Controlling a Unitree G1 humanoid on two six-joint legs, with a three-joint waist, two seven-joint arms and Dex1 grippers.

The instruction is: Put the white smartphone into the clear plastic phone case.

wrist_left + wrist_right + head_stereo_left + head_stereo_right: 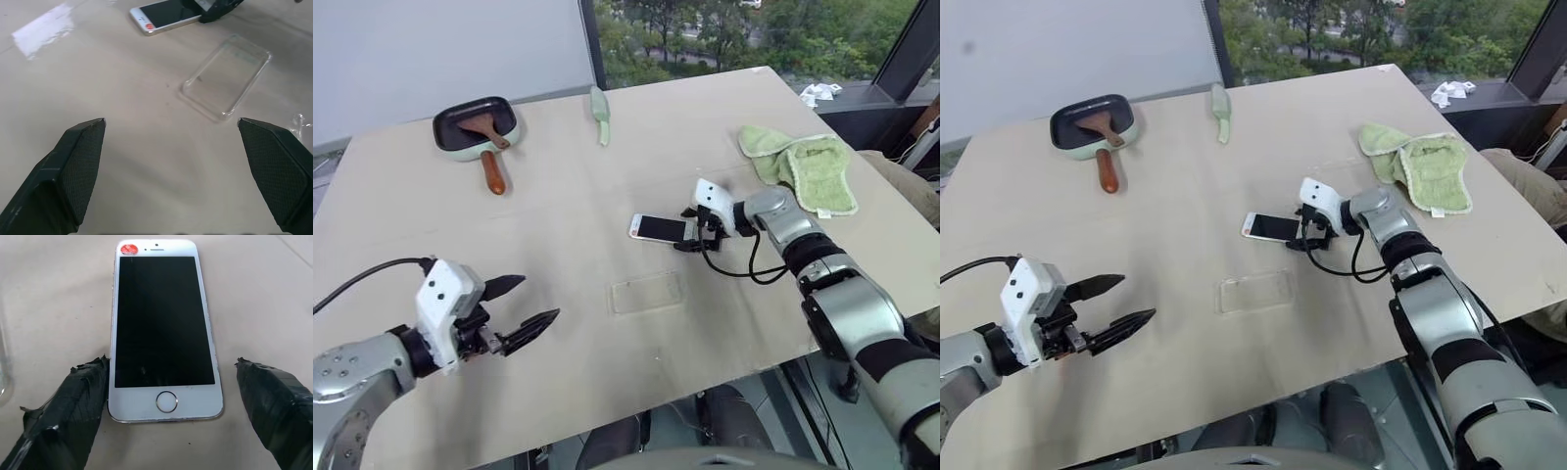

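Observation:
My right gripper is to take hold of the white smartphone by its home-button end next, so that the smartphone can go into the clear plastic phone case.
The white smartphone lies flat and screen up on the beige table, a red dot at its far end. My right gripper stands open around the phone's home-button end, one finger close against its edge and the other finger well clear. The clear plastic phone case lies hollow side up just in front of the phone, and it also shows in the left wrist view. Over the near left of the table my left gripper hangs open and holds nothing, pointing toward the case.
A small green pan with a wooden spatula in it sits at the far left. A pale green utensil lies at the far middle and a green cloth at the far right. The table's front edge runs well below the case.

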